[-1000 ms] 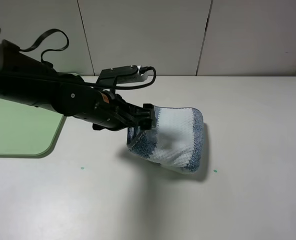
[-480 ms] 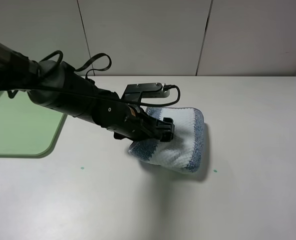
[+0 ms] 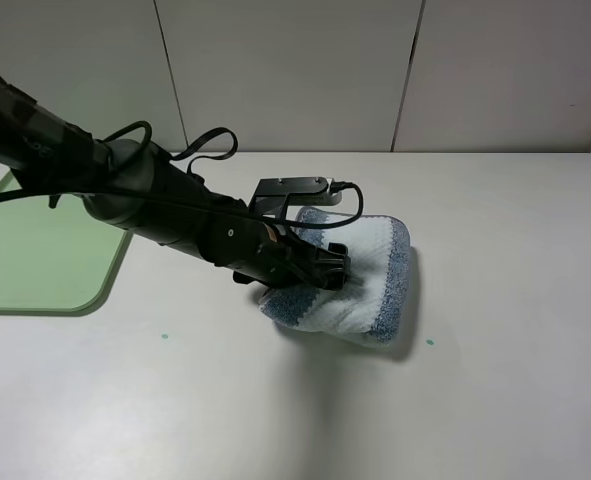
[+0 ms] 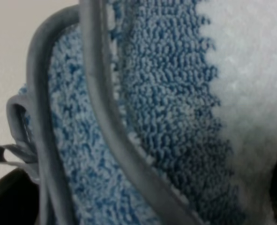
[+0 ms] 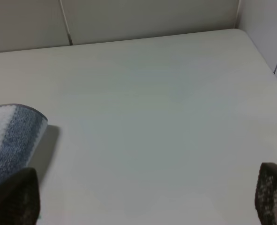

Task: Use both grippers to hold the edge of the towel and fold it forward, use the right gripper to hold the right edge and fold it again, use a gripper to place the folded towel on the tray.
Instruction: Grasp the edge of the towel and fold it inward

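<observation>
The left gripper should close on the folded towel (image 3: 375, 272) now. Its fingers reach down around the grey hem and blue pile, so it would hold the towel.
The folded blue-and-white striped towel (image 3: 375, 272) lies as a thick bundle near the middle of the table. My left gripper (image 3: 333, 268) reaches across from the left and sits at the towel's left end, its black fingers spread wide over the cloth. The left wrist view is filled by the towel (image 4: 166, 117), showing its grey hem and blue pile very close. My right gripper (image 5: 143, 206) is open over bare table, its two fingertips far apart, with the towel (image 5: 9, 136) off to one side of it. The pale-green tray (image 3: 35, 262) lies at the far left.
The white table (image 3: 495, 300) ends at a panelled wall behind. Two small green marks (image 3: 164, 336) (image 3: 429, 342) sit on the surface, one on either side of the towel. The left arm's black cables loop above its wrist.
The left arm has pushed farther right and lower, from the towel's left edge to over its left end. The towel has flattened slightly. The right gripper stays put.
</observation>
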`<action>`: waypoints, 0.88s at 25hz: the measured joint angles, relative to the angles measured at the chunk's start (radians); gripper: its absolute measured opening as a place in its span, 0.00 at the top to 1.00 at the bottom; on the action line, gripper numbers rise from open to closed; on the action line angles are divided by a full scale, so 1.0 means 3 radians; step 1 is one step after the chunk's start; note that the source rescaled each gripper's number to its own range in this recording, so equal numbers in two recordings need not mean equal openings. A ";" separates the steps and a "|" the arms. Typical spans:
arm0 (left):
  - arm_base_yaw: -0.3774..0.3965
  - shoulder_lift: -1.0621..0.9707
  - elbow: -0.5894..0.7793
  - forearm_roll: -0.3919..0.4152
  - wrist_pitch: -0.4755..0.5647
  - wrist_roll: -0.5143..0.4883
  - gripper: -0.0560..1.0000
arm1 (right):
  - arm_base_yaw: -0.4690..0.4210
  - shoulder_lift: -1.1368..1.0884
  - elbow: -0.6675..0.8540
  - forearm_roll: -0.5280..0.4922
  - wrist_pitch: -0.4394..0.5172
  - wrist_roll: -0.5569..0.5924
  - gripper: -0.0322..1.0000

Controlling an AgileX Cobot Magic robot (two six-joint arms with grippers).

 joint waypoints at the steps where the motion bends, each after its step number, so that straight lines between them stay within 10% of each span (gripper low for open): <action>1: 0.0000 0.0008 -0.0003 0.0000 -0.0007 0.0003 0.03 | 0.0000 0.0000 0.0000 0.0000 0.0000 0.0000 0.00; 11: -0.0047 0.0043 -0.0013 0.0000 -0.0100 0.0003 0.25 | 0.0000 0.0000 0.0000 0.0000 0.0000 0.0000 0.00; 17: -0.0051 0.0063 -0.0013 -0.0008 -0.0127 -0.0008 0.71 | 0.0000 0.0000 0.0000 0.0006 0.0000 0.0000 0.00; 22: -0.0051 0.0063 -0.0013 -0.0008 -0.0127 -0.0008 0.73 | 0.0000 0.0000 0.0000 0.0006 0.0000 0.0000 0.00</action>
